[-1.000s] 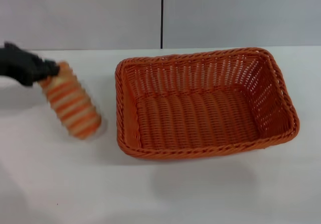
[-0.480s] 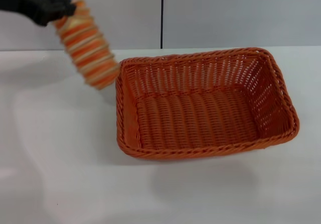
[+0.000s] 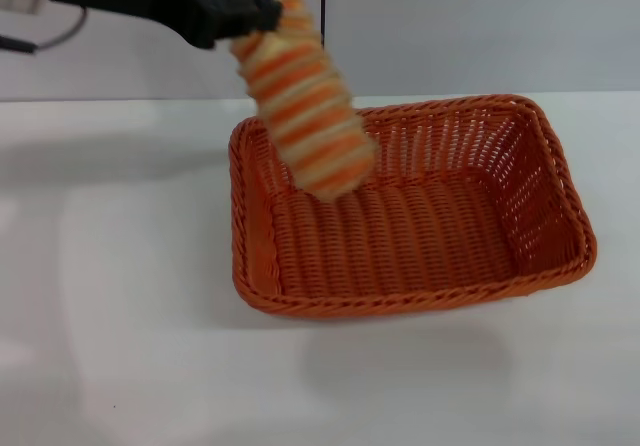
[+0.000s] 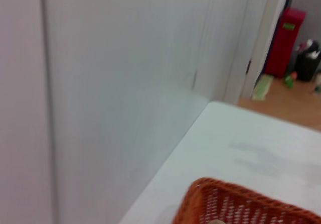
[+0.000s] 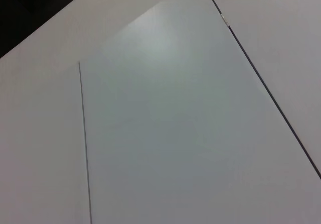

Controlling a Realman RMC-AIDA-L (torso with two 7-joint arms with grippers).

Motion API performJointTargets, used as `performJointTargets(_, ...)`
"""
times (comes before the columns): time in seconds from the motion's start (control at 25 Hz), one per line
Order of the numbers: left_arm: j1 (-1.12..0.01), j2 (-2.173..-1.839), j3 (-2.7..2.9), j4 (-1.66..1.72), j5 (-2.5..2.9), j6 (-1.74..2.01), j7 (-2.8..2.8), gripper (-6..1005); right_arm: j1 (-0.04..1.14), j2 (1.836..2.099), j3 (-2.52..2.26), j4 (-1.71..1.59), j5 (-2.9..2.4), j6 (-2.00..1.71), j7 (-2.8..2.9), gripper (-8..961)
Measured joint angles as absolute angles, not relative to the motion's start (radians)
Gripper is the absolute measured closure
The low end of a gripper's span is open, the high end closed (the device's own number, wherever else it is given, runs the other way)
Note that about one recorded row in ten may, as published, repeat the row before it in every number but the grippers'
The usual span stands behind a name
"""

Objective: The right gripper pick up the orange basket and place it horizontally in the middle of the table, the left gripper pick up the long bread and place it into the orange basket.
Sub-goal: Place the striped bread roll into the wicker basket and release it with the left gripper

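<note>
My left gripper should lower the long bread into the basket before it opens: the bread hangs tilted high over the orange basket's back rim.
The orange basket lies lengthwise across the middle of the white table, its inside bare. Above the basket's far left corner hangs the long bread, striped orange and cream, tilted with its lower end over the basket floor. My left gripper reaches in from the upper left and is shut on the bread's upper end. A corner of the basket also shows in the left wrist view. The right gripper is out of view.
A light grey wall with a dark vertical seam stands behind the table. Beyond the table's far end, the left wrist view shows a red box on a wooden floor.
My left gripper has lifted the long bread off the table at the left and carried it up and to the right, until it hangs over the basket. The basket has stayed in place.
</note>
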State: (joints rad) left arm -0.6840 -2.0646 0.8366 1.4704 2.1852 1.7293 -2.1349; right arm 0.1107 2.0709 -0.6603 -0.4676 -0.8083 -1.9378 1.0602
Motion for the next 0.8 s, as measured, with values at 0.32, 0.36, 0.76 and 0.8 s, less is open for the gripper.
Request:
performJointTargets(0.32, -0.467, -2.067, 1.224, 1.487, 1.926, 1.41, -2.186, 910, 0.106, 2.073, -0.65, -0.445, -0.808, -1.961, 1.06, 323)
performJointTargets(0.36, -0.467, -2.067, 1.224, 1.487, 1.926, 1.41, -2.186, 910, 0.106, 2.072, -0.65, -0.444, -0.809, -1.963, 1.059, 322)
performJointTargets(0.76, -0.371, -2.066, 1.395, 1.463, 1.868, 1.27, -2.114, 910, 0.106, 2.069, -0.65, -0.417, -0.816, -1.965, 1.059, 319)
performJointTargets(0.8, -0.363, -2.066, 1.394, 1.457, 1.846, 1.27, -2.093, 910, 0.106, 2.069, -0.65, -0.417, -0.816, -1.965, 1.059, 319)
